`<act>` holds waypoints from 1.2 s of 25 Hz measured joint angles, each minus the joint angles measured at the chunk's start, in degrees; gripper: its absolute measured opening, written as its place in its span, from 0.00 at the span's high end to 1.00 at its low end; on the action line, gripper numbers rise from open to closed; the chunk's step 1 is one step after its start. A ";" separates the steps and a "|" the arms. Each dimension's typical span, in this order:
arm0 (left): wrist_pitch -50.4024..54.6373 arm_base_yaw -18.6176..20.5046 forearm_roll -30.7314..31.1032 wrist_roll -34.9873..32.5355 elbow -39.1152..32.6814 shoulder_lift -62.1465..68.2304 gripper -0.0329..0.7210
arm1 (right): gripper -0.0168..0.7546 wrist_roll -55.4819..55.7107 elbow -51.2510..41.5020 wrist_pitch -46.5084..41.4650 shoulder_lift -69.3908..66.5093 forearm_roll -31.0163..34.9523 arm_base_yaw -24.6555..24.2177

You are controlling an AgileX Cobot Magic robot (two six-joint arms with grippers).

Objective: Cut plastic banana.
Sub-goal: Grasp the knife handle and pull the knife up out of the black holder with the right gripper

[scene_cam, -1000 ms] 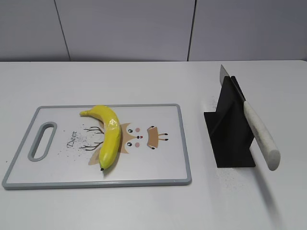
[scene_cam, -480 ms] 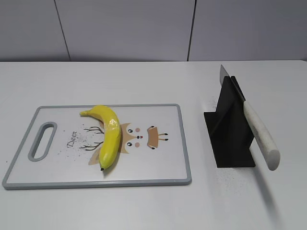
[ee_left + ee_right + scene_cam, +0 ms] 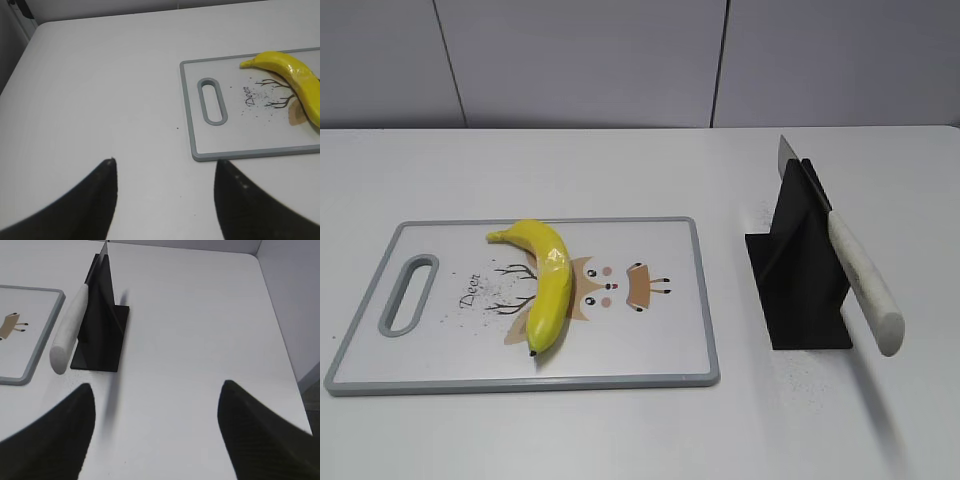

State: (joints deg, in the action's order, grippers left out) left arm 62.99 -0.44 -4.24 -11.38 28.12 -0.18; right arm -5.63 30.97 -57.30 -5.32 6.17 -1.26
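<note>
My right gripper should next grab the knife by its white handle [image 3: 863, 282], because the black stand encloses the knife's blade, and then it can cut the plastic banana.
The plastic banana [image 3: 548, 282] lies on a white cutting board [image 3: 660, 345] with a grey rim and a deer drawing, stem at the back, dark tip toward the front. It also shows in the left wrist view [image 3: 295, 80]. A knife with a white handle [image 3: 863, 282] rests tilted in a black stand [image 3: 800, 270]; the right wrist view shows the knife [image 3: 70, 332] too. My left gripper [image 3: 165, 162] is open and empty over bare table left of the board. My right gripper [image 3: 157, 387] is open and empty, right of the stand. Neither gripper shows in the exterior view.
The board [image 3: 235, 149] has a handle slot [image 3: 212, 100] at its left end. The white table meets a grey wall at the back. The table's right edge [image 3: 280, 340] and left edge [image 3: 20, 55] are near each arm.
</note>
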 joint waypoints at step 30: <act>0.00 0.00 0.00 0.00 0.00 0.00 0.18 | 0.23 3.85 23.56 1.45 -56.64 2.72 13.70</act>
State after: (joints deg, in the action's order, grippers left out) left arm 62.99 -0.44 -4.24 -11.38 28.12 -0.18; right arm -1.78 54.53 -55.85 -61.96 8.89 12.43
